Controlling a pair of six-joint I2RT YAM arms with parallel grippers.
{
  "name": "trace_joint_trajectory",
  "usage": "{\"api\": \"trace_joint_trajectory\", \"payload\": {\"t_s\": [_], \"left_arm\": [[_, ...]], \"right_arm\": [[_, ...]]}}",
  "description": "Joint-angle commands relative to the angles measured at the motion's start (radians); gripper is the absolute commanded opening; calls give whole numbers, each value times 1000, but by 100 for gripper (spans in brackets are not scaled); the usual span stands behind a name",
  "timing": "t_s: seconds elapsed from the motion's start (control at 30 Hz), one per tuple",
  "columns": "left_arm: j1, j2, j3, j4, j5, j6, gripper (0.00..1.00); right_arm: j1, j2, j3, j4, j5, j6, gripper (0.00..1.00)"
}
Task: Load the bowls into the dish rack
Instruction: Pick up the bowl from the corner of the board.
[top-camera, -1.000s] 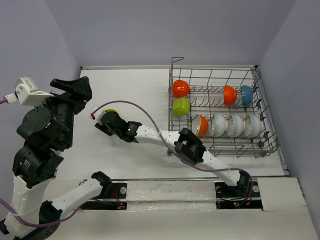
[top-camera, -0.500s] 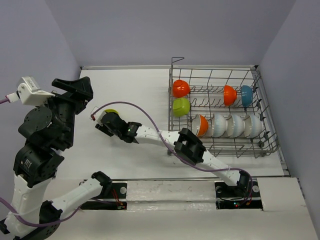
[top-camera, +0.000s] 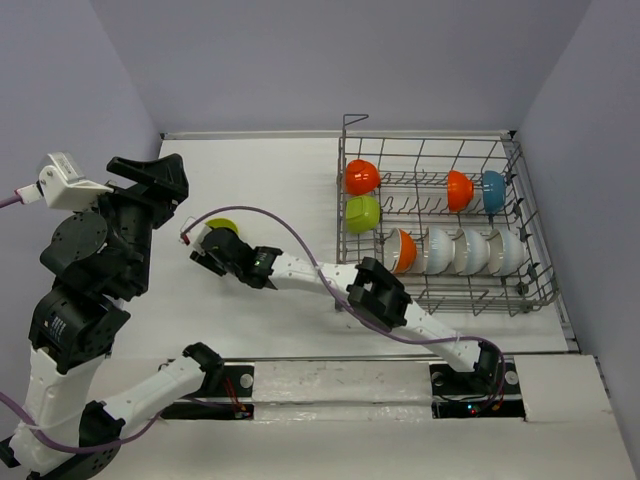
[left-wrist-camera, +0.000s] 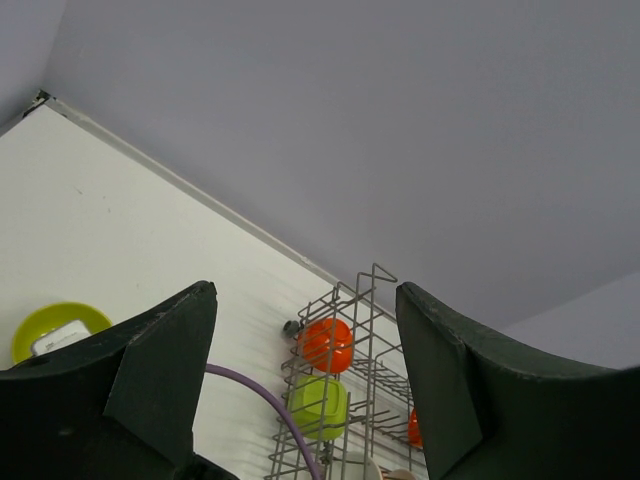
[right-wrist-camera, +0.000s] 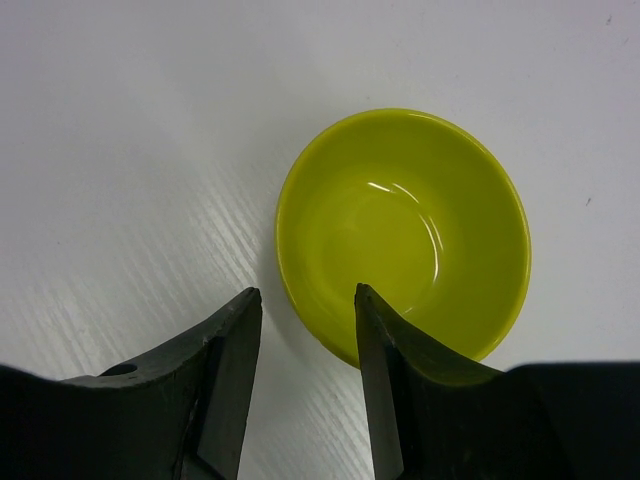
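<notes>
My right gripper lowers first and only then closes on the bowl's rim, since its fingers are still above the bowl's near rim.
A yellow-green bowl (top-camera: 222, 226) sits upright on the white table left of the middle; it also shows in the right wrist view (right-wrist-camera: 400, 230) and the left wrist view (left-wrist-camera: 55, 325). My right gripper (top-camera: 212, 246) (right-wrist-camera: 306, 293) is open and straddles the bowl's near rim, one finger inside and one outside. My left gripper (top-camera: 165, 185) (left-wrist-camera: 305, 290) is open and empty, held high at the left. The dish rack (top-camera: 430, 141) (left-wrist-camera: 372, 300) at the right holds orange (top-camera: 361, 177), yellow-green (top-camera: 362, 213), blue (top-camera: 492, 190) and white (top-camera: 470, 250) bowls.
The right arm (top-camera: 375, 295) and its purple cable (top-camera: 290, 225) stretch across the table from the rack's front to the bowl. The rack's raised handle (top-camera: 352, 120) stands at its far left corner. Grey walls close the table at the back and sides.
Hardly anything: the left arm has shifted very slightly, and the right gripper stays at the bowl's rim.
</notes>
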Motion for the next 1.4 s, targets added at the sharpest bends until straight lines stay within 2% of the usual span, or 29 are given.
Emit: {"api": "trace_joint_trajectory", "payload": {"t_s": [0.0,0.3,0.5,0.67,0.73,0.93,1.37], "left_arm": [[6,3,-8,38,-5,15,81],[6,0,-12,41,-5,13,81],[6,0,-15,39,-7,13,81],[6,-3,-24,39,-8,10,81],[6,-3,-28,42,-7,10,81],[6,-9,-47,58,-11,8,81],[6,-5,-68,105,-2,5,81]], "right_arm": [[14,31,14,38,2,-10,48],[14,45,19,30,5,-13,45],[14,34,14,30,6,-15,35],[14,4,-1,29,14,-13,20],[14,-18,-10,30,12,-8,17],[14,-166,-82,30,-10,22,1],[14,-631,-349,35,-83,149,1]]}}
